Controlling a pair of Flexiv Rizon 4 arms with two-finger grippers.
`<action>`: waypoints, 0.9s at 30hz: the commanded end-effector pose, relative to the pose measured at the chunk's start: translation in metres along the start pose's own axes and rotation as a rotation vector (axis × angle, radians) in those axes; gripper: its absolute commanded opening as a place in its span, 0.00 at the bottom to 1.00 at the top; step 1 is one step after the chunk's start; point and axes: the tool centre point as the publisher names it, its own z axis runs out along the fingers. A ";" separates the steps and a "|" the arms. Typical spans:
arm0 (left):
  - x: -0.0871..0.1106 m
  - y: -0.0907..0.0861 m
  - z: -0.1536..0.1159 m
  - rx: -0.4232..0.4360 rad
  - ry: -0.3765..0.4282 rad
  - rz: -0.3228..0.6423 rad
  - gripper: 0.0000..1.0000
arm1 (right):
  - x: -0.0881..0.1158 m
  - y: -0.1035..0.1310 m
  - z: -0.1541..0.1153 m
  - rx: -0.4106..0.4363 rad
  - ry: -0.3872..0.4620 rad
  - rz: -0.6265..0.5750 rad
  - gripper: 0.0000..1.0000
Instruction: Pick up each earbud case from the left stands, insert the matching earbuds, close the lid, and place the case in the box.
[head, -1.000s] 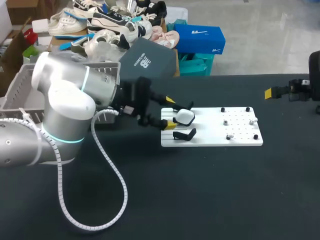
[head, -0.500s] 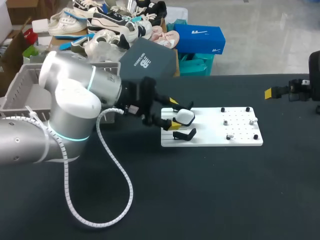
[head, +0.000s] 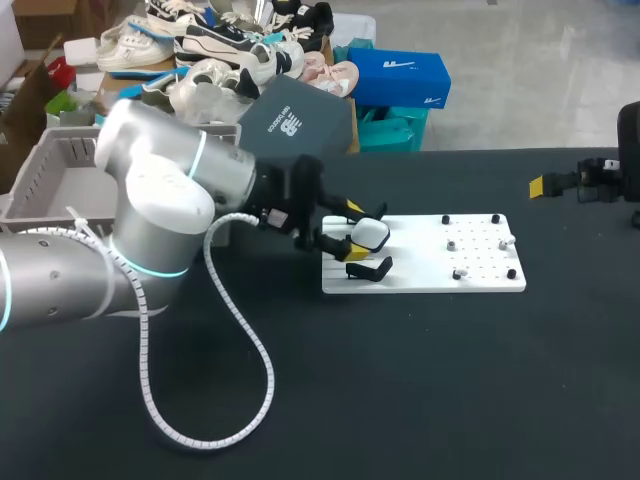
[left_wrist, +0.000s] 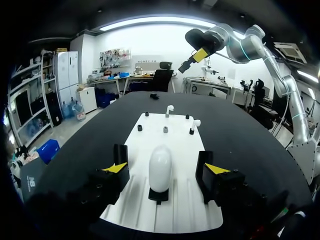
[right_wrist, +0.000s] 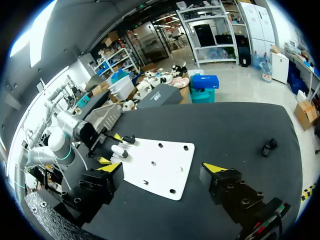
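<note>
Next, my left gripper grabs the white earbud case by its lower body (head: 370, 236) (left_wrist: 160, 177), so that it is ready for the matching earbuds.
A white earbud case (head: 370, 234) stands on a black stand at the left end of the white plate (head: 420, 268). My left gripper (head: 351, 229) is open, one finger on each side of the case. In the left wrist view the case (left_wrist: 160, 167) sits between the fingers of the left gripper (left_wrist: 162, 161), with a gap on both sides. A second, empty black stand (head: 370, 268) is beside it. Small white earbuds (head: 452, 243) sit on pegs at the plate's right end. My right gripper (right_wrist: 162, 172) is open and empty, hanging far off at the table's right (head: 560, 184).
A grey basket (head: 50, 185) sits at the table's far left, behind my left arm. Black pegs (head: 494, 217) stick up at the plate's corners. A small black object (right_wrist: 270, 146) lies on the dark table to the right. A white cable (head: 200, 400) loops below the left arm.
My left arm has pushed to the right, bringing its open fingers along both sides of the white case. The right arm has stayed where it was.
</note>
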 end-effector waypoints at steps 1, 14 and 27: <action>0.001 0.005 0.004 0.009 0.008 -0.004 1.00 | 0.000 0.000 -0.001 0.000 0.002 0.000 1.00; 0.004 0.008 0.007 0.016 0.009 -0.020 1.00 | 0.000 0.000 -0.001 0.000 0.002 0.000 1.00; 0.003 0.009 0.010 0.026 0.004 -0.029 0.69 | 0.000 0.000 -0.001 0.000 0.002 0.000 1.00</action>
